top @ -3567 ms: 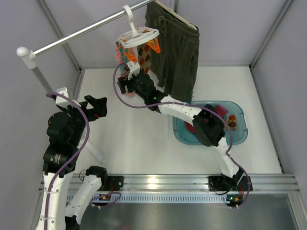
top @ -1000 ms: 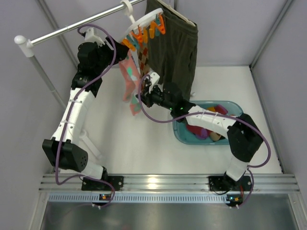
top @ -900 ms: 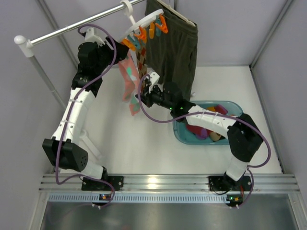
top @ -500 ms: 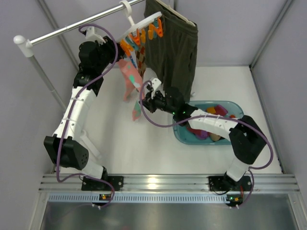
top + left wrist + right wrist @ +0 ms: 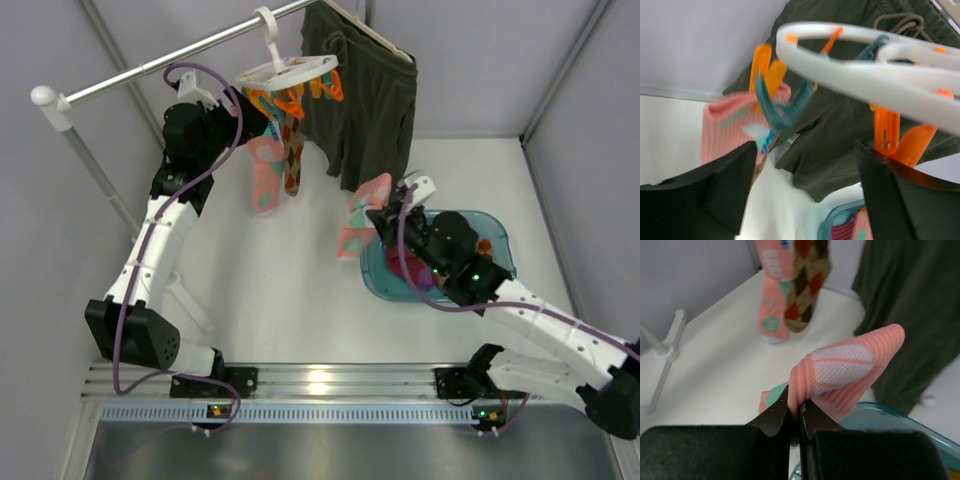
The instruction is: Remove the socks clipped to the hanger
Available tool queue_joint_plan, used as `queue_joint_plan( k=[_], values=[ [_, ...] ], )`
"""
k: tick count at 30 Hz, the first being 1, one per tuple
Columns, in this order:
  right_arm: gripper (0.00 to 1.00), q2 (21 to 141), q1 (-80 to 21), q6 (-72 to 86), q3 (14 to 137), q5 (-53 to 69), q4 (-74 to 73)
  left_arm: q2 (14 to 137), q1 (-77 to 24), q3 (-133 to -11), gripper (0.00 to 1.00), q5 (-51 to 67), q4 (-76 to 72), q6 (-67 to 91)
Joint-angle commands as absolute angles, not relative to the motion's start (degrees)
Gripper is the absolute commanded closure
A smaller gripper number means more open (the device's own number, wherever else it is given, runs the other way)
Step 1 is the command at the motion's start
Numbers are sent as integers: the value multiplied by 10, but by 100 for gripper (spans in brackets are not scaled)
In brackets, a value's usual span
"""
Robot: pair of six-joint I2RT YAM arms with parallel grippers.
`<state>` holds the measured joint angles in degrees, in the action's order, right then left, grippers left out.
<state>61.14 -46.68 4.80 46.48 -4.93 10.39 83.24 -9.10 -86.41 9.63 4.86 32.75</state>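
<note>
I should grab the clipped pink sock next by its hanging middle (image 5: pixel 266 167), which is free of the pegs, to bring the sock within reach of my right gripper with my left gripper.
The white ring hanger (image 5: pixel 290 72) hangs from the rail with orange and teal pegs. Two socks stay clipped to it: a pink one (image 5: pixel 265 175) and a brown-orange diamond one (image 5: pixel 293 160). My left gripper (image 5: pixel 245 112) stands open just left of the ring. In its wrist view the ring (image 5: pixel 865 65) and a teal peg (image 5: pixel 782 105) sit above the gripper (image 5: pixel 802 195), with nothing between the fingers (image 5: pixel 705 195). My right gripper (image 5: pixel 799 412) is shut on a freed pink sock (image 5: pixel 840 375), which hangs (image 5: pixel 362 215) beside the basin's left rim.
Olive-green shorts (image 5: pixel 365 100) hang on the rail right of the ring. A teal basin (image 5: pixel 500 270) with several socks in it sits on the table at right. The rail's white post (image 5: pixel 60 110) stands at left.
My right arm has pulled a pink sock off the hanger and carried it right toward the basin. The tilted hanger has swung back level. My left gripper squeezed, then opened.
</note>
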Motion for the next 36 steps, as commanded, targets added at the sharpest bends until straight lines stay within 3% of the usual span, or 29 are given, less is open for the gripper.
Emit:
queue_joint_plan(
  k=[1, 5, 12, 14, 16, 18, 19, 24, 28, 33, 36],
  values=[
    [100, 528, -419, 84, 462, -152, 0, 778, -89, -830, 14, 98, 28, 326],
    [100, 481, -355, 98, 437, -175, -63, 727, -89, -767, 2, 99, 28, 332],
    [100, 512, -307, 150, 350, -120, -5, 608, -88, -615, 2, 62, 35, 320],
    [79, 540, -308, 179, 340, -117, -5, 582, -88, -589, 2, 28, 48, 318],
    [48, 558, -307, 193, 346, -124, -24, 552, -88, -561, 2, 6, 76, 314],
    [24, 561, -308, 208, 358, -141, -52, 531, -88, -546, 2, -59, 98, 313],
    [1, 555, -307, 213, 372, -164, -75, 524, -88, -541, 2, -75, 115, 313],
    [1, 537, -309, 207, 431, -162, -105, 501, -88, -524, 2, -125, 120, 316],
    [1, 516, -310, 186, 404, 32, 25, 547, -88, -526, 1, -66, 63, 256],
    [1, 533, -310, 181, 379, 303, 167, 675, -87, -531, 1, 10, -127, 196],
    [1, 533, -313, 197, 371, 351, 198, 750, -82, -536, 1, 39, -249, 160]
  ],
)
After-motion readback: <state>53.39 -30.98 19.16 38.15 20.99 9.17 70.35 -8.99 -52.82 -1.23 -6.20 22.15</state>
